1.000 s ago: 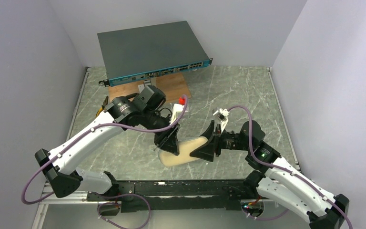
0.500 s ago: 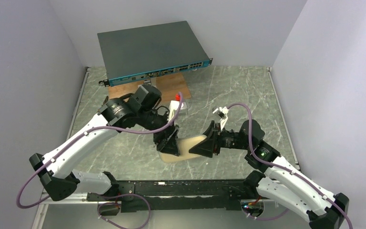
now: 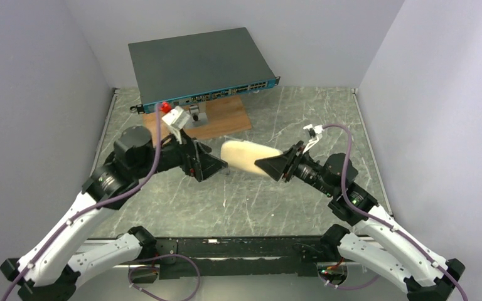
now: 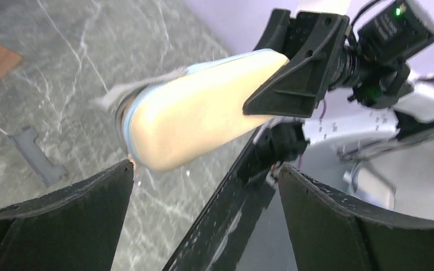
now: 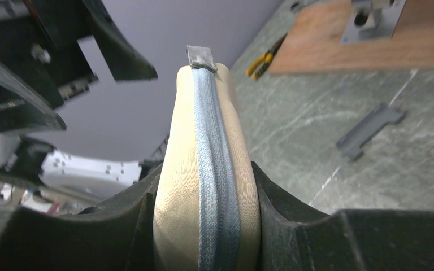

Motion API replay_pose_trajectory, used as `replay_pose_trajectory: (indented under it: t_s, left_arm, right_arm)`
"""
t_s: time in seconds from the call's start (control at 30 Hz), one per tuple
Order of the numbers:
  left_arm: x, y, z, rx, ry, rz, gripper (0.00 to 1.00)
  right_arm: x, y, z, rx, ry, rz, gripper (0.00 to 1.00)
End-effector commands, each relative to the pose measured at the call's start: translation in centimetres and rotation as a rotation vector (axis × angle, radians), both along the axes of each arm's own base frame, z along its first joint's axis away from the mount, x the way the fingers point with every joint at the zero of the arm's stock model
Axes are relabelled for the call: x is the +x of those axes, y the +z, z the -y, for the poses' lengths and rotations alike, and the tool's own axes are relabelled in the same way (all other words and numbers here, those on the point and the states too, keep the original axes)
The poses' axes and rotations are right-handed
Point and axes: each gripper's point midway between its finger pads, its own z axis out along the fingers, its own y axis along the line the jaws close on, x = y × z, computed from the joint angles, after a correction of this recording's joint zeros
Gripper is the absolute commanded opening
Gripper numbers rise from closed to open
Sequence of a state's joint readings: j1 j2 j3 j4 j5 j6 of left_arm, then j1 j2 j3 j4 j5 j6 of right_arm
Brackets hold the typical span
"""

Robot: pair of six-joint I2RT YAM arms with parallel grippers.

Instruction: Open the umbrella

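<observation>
My left gripper grabs the case's loose end [image 3: 231, 154] [image 4: 155, 126] across its cream sides next. That leaves my right gripper free to let go of the other end without the case dropping.
A cream oblong zipped case [image 3: 243, 157] hangs above the table's middle, pointing left. My right gripper [image 3: 276, 167] is shut on its right end. The right wrist view has the case [image 5: 203, 113] squeezed between both jaws of that gripper [image 5: 206, 169], its blue-grey zipper facing the camera and the pull tab at the far tip. My left gripper [image 3: 218, 168] stands open just left of the case's free end, apart from it. In the left wrist view the case [image 4: 198, 116] floats above the open gripper [image 4: 206, 166]. The umbrella itself is hidden.
A network switch [image 3: 201, 63] leans at the back over a wooden board [image 3: 223, 120] that carries a metal bracket [image 3: 196, 113]. A flat grey plate [image 5: 370, 131] lies on the marble table [image 3: 257, 207]. Yellow-handled pliers [image 5: 265, 56] lie beside the board. Walls close in on three sides.
My left gripper opened, let go of the case and drew back to the left. The right gripper closed on the case, took it from the left gripper in the air and carried it back.
</observation>
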State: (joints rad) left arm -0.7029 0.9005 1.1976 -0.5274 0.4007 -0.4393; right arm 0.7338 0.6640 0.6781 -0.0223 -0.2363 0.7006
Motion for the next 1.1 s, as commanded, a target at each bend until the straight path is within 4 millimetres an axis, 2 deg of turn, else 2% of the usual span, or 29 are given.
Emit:
replay_pose_trajectory:
  t_s: [0.0, 0.17, 0.23, 0.37, 0.7, 0.93, 1.07]
  left_arm:
    - [1.4, 5.8, -1.3, -0.331, 0.172, 0.071, 0.99]
    - [0.4, 8.4, -2.0, -0.563, 0.154, 0.141, 0.99]
    - [0.4, 8.3, -1.9, -0.613, 0.144, 0.152, 0.99]
    - [0.3, 9.0, -1.1, -0.708, 0.083, 0.180, 0.99]
    - [1.9, 10.4, -0.2, -0.869, 0.063, 0.229, 0.99]
    - [3.1, 11.2, 0.8, -0.907, 0.074, 0.235, 0.93]
    - [3.3, 12.1, 1.2, -0.933, 0.068, 0.243, 0.85]
  right_arm:
    - [1.1, 11.8, 1.6, 0.278, -0.111, 0.205, 0.00]
    - [0.7, 16.0, 1.4, 0.399, -0.076, 0.253, 0.00]
    - [0.3, 17.5, 1.2, 0.456, -0.051, 0.266, 0.00]
    - [-0.1, 18.9, 0.4, 0.529, 0.014, 0.262, 0.00]
    - [-0.1, 19.0, -1.2, 0.577, 0.103, 0.237, 0.00]
    - [-0.5, 18.5, -2.2, 0.610, 0.176, 0.203, 0.00]
    - [-0.5, 17.9, -2.5, 0.613, 0.192, 0.186, 0.00]
